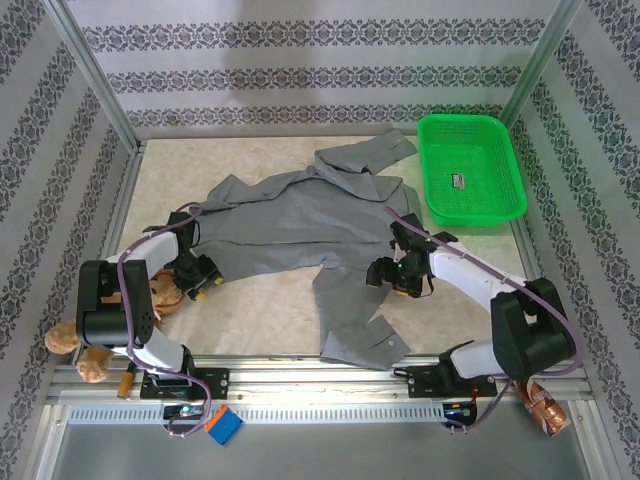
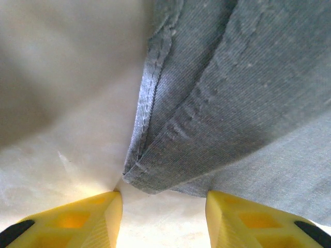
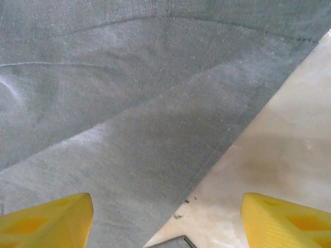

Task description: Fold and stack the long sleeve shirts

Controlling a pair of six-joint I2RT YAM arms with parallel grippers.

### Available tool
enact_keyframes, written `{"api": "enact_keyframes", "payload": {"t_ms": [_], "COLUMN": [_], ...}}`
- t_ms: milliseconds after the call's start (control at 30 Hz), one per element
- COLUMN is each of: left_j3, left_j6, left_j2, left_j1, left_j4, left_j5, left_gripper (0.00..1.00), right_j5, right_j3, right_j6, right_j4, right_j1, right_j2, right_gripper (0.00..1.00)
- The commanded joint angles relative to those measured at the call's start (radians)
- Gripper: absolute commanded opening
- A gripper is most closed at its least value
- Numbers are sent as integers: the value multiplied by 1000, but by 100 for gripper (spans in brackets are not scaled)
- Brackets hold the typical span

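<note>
The fabric edge (image 3: 177, 207) is in the gap between my right gripper's open fingers, but they are still above the cloth. My right gripper should go lower first and then close on the fabric edge.
The grey long sleeve shirt (image 1: 300, 225) lies spread out flat in the middle of the table, one sleeve running toward the near edge (image 1: 355, 320), the other bunched at the back by the basket. My left gripper (image 1: 200, 272) sits low at the shirt's left hem corner (image 2: 150, 178); its yellow fingers (image 2: 88, 219) stand open with the fabric corner just ahead of them, not between them. My right gripper (image 1: 392, 274) hovers over the shirt's right side edge (image 3: 227, 137), its yellow fingers (image 3: 49, 222) wide open, one over fabric and one over bare table.
A green basket (image 1: 470, 168) stands at the back right. A brown plush toy (image 1: 160, 295) lies by the left arm, with more brown plush (image 1: 62, 340) at the near left edge. Patterned walls enclose the table.
</note>
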Motion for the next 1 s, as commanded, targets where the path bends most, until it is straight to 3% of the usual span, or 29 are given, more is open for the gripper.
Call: {"api": "enact_keyframes", "payload": {"t_ms": [0, 267, 533, 767, 967], "left_j3": [13, 22, 35, 0, -45], "left_j6": [3, 25, 41, 12, 31], "left_j2": [-27, -58, 8, 76, 66], "left_j1": [7, 23, 36, 34, 35], "left_j4": [61, 9, 47, 163, 173], "left_j5": [-2, -31, -46, 45, 48], "left_gripper": [47, 48, 44, 31, 15], "right_j5": [-6, -7, -6, -4, -35], "right_j3": [-22, -21, -25, -39, -63], "right_j6": [34, 44, 53, 68, 96], "right_j4": [-14, -12, -7, -23, 5], "right_j1": [11, 16, 19, 22, 59], "right_j2": [-34, -33, -26, -41, -34], "right_gripper": [76, 75, 75, 74, 74]}}
